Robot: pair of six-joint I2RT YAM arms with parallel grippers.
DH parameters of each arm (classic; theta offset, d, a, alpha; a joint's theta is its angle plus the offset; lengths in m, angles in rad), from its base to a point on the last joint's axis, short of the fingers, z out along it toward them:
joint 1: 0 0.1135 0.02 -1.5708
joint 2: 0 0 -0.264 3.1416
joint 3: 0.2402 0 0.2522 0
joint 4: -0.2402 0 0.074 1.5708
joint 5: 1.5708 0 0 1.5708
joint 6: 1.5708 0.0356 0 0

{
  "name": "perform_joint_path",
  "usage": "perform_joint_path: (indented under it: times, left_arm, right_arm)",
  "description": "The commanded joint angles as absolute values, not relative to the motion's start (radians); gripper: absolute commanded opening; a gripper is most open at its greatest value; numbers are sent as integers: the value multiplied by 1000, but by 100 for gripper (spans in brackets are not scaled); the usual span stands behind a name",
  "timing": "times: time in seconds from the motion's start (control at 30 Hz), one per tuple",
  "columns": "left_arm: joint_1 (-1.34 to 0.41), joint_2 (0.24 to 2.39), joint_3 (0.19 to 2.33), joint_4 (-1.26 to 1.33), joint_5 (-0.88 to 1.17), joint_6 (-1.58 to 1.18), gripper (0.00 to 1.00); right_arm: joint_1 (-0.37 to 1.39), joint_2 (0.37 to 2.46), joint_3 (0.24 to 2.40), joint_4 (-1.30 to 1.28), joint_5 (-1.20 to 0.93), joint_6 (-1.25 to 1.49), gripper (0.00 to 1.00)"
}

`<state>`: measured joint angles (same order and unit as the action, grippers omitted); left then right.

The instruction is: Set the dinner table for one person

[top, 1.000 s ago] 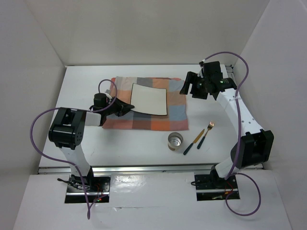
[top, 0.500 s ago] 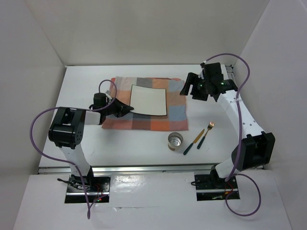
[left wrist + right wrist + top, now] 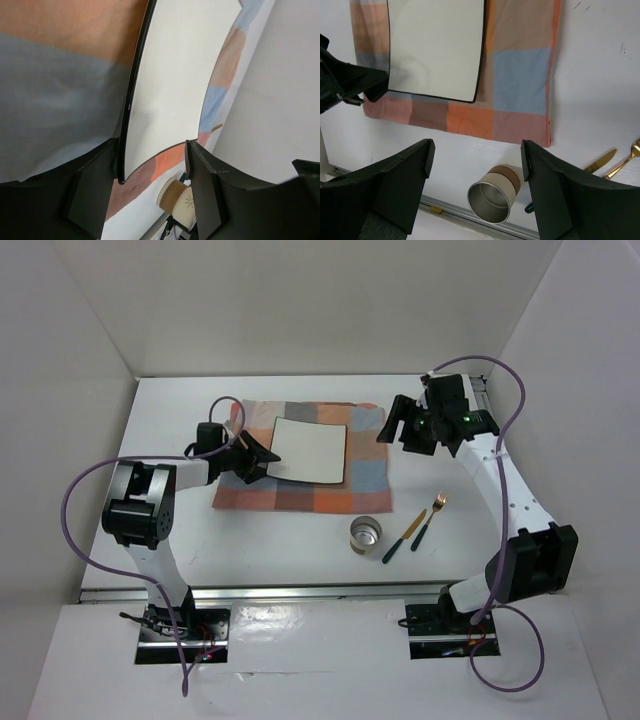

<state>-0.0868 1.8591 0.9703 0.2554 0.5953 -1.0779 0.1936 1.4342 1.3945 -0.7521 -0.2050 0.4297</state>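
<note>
My right gripper grabs the cream cup by its rim on the knife's side point(image 3: 380, 529) point(image 3: 509, 204) next, leaving the cup's base free to stand on the cloth.
The white dinner table point(image 3: 250, 540) carries an orange, grey and blue checked cloth point(image 3: 350, 495) with a square white plate point(image 3: 310, 448), black-rimmed, lying on it. My left gripper point(image 3: 263, 457) is open and low at the plate's near-left corner. In the left wrist view the plate point(image 3: 170, 75) spans the gap of the left gripper point(image 3: 152, 150), its rim against both fingers. My right gripper point(image 3: 392, 425) is open and empty, held above the cloth's right edge. It looks down on the plate point(image 3: 436, 45) and cloth point(image 3: 520, 75) past its open jaws point(image 3: 476, 150).
A tan and brown metal-lined cup point(image 3: 366, 534) stands on the table in front of the cloth and shows in both wrist views point(image 3: 497, 195) point(image 3: 180, 197). A gold knife point(image 3: 403, 538) and fork point(image 3: 428, 520) with dark handles lie to its right. White walls enclose the table.
My left gripper has shifted a little toward the far side along the plate's left corner. My right gripper has drifted slightly right. The plate and cloth have barely moved.
</note>
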Motion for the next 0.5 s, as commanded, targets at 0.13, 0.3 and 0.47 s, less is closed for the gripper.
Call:
perform_joint_path:
  times: [0.13, 0.3, 0.47]
  left_arm:
    - [-100, 1850, 1012, 141, 578, -997, 77]
    - [-100, 1813, 1012, 66, 532, -957, 79]
    - [-100, 1792, 1080, -36, 506, -920, 80]
  right_arm:
    - [187, 1364, 1371, -816, -183, 437, 82]
    - [187, 1315, 1309, -865, -173, 437, 82]
    - [187, 1256, 1195, -890, -204, 457, 82]
